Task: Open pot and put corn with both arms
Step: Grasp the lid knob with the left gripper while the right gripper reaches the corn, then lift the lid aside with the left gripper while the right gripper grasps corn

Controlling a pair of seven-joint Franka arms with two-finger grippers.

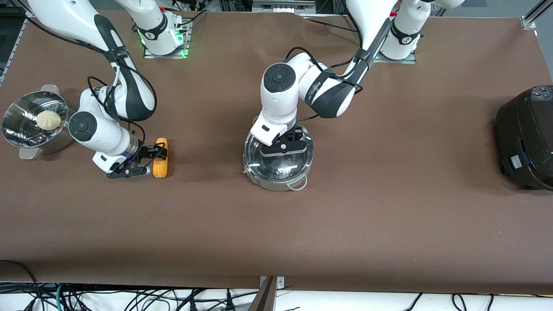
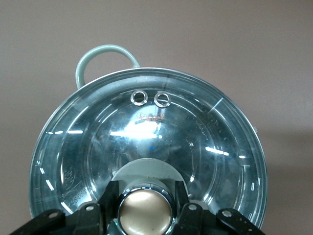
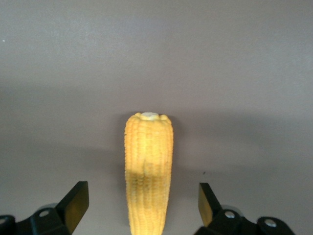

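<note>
My right gripper's fingers are above the corn in the right wrist view; it must lower before it closes on the corn.
The steel pot stands mid-table with its glass lid on it. My left gripper is low over the lid's middle and hides the knob in the front view. In the left wrist view its fingers press both sides of the tan knob, so the left gripper is shut on it. The lid lies flat on the rim. The corn lies on the table toward the right arm's end. My right gripper is open astride it. The right wrist view shows the corn between the open gripper, with a gap each side.
A perforated steamer bowl with a white bun stands at the right arm's end of the table. A black rice cooker stands at the left arm's end. A loop handle sticks out of the pot toward the front camera.
</note>
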